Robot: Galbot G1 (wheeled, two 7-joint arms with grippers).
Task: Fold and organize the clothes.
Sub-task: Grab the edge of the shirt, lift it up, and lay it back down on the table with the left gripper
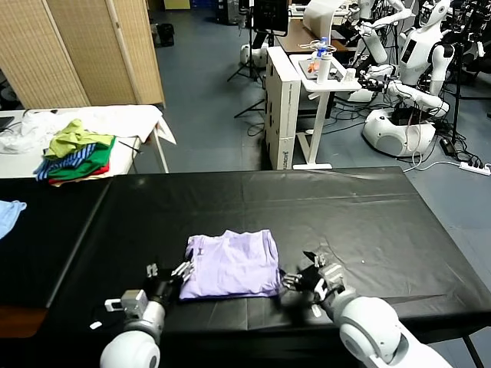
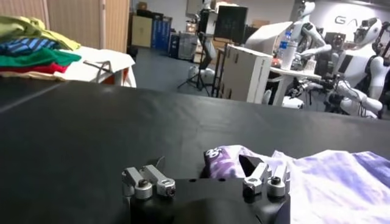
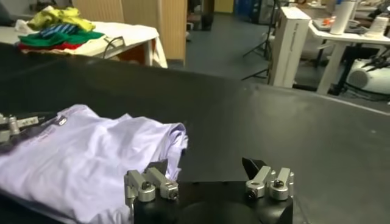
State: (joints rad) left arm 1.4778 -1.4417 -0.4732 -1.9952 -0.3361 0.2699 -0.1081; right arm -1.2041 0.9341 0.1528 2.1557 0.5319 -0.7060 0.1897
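Note:
The lavender T-shirt (image 1: 232,264) needs to be folded and organized. My left gripper should grab its printed folded edge (image 1: 192,249) next.
The clothes, a lavender T-shirt (image 1: 232,264), lie folded into a rough rectangle near the front edge of the black table (image 1: 353,222). My left gripper (image 1: 170,274) stands open, low at the shirt's front left corner. In the left wrist view the shirt (image 2: 323,182), with a darker purple print on its folded edge, lies just past one finger of the left gripper (image 2: 204,171). My right gripper (image 1: 303,276) is open beside the shirt's front right corner. In the right wrist view one finger of the right gripper (image 3: 206,167) sits at the hem of the shirt (image 3: 79,152). Neither gripper holds anything.
A pile of green, yellow, striped and red garments (image 1: 77,153) rests on a white table at the back left. A light blue cloth (image 1: 9,213) lies at the left edge. Beyond the table stand a white stand (image 1: 307,92) and other robots (image 1: 406,84).

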